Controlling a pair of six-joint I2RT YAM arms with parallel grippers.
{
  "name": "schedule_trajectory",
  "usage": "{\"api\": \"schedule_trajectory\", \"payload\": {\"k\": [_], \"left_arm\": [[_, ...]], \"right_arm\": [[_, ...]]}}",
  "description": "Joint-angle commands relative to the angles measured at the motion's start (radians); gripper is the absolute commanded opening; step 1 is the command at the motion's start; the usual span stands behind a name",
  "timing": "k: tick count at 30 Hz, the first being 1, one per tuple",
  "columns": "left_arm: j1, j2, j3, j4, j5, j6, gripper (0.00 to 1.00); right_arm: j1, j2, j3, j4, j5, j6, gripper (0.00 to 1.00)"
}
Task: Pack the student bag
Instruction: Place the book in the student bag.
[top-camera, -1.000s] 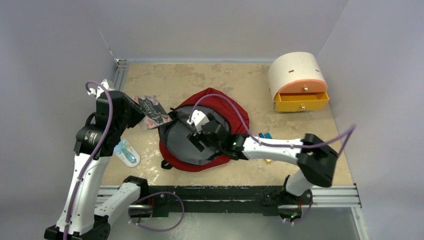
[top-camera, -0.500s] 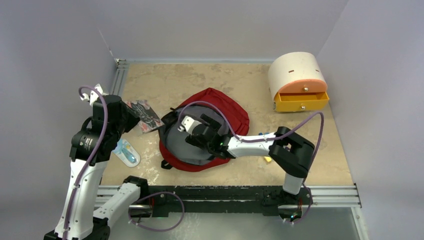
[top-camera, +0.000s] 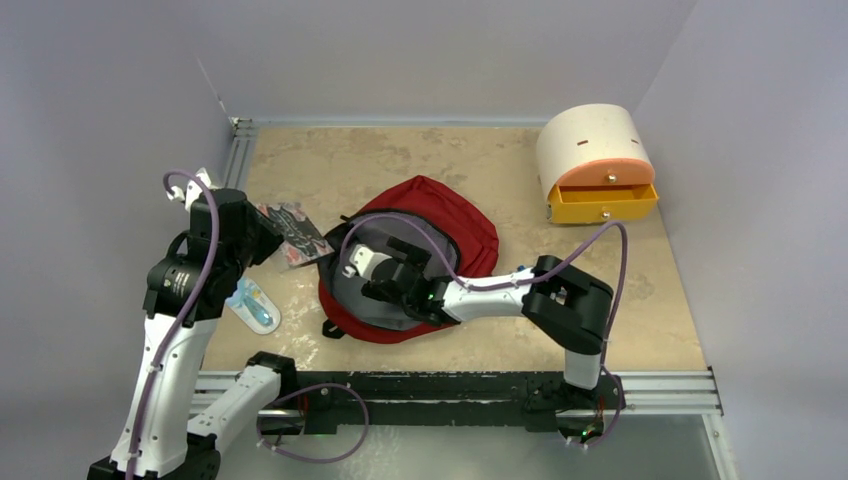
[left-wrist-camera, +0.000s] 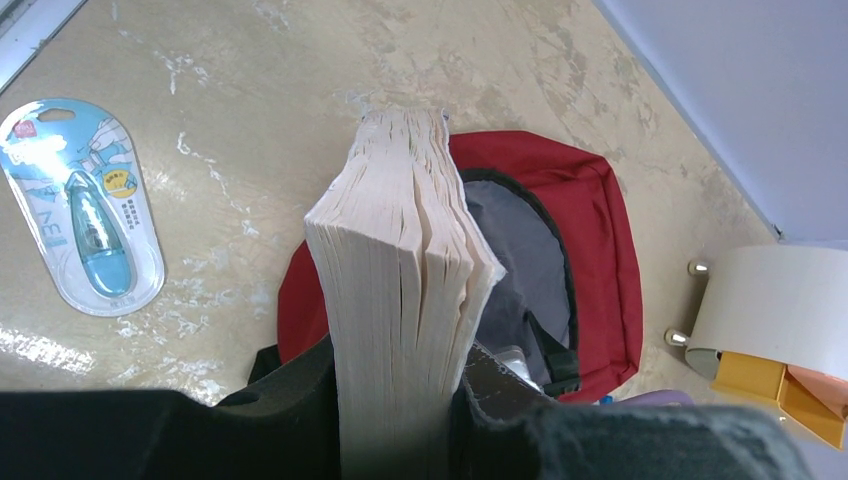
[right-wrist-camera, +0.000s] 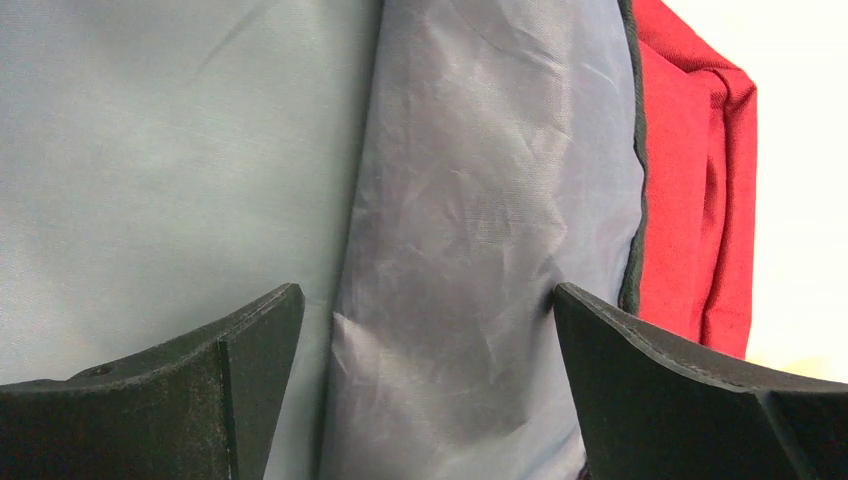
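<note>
The bag's opening needs to stay free for the book, so my right gripper should grab the fold of the bag's grey-lined flap (right-wrist-camera: 445, 280).
The student bag (top-camera: 455, 215) is dark red and lies open mid-table, its grey lining (top-camera: 355, 290) showing. My left gripper (top-camera: 262, 232) is shut on a thick book (top-camera: 297, 232) with a dark patterned cover, held just left of the bag's opening. In the left wrist view the book's page edges (left-wrist-camera: 400, 260) stand between my fingers (left-wrist-camera: 400, 370), above the bag (left-wrist-camera: 600, 230). My right gripper (top-camera: 385, 275) is open inside the bag's mouth. In the right wrist view its jaws (right-wrist-camera: 425, 320) stand wide apart over the grey lining (right-wrist-camera: 480, 200), with red fabric (right-wrist-camera: 690, 200) at the right.
A cream-and-orange drawer box (top-camera: 595, 150) stands at the back right with its yellow drawer (top-camera: 603, 203) pulled out. A blue blister pack (top-camera: 253, 305) lies by the left arm and shows in the left wrist view (left-wrist-camera: 85, 205). Small items (top-camera: 528, 272) lie right of the bag.
My right gripper has pushed leftward, deeper into the bag's opening. My left gripper has drawn the book back a little to the left, away from the bag's rim.
</note>
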Motion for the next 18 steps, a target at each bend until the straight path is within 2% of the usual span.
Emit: {"api": "schedule_trajectory", "payload": {"k": [1, 10, 18], "left_arm": [[-0.002, -0.008, -0.003, 0.107, 0.021, -0.030, 0.00], [-0.002, -0.003, -0.013, 0.120, 0.044, -0.031, 0.00], [-0.002, -0.009, -0.008, 0.120, 0.038, -0.024, 0.00]], "right_arm": [[0.014, 0.026, 0.049, 0.029, 0.070, -0.029, 0.97], [0.014, 0.108, 0.058, 0.020, 0.200, -0.071, 0.98], [0.013, 0.052, 0.043, 0.049, 0.187, -0.070, 0.84]]}}
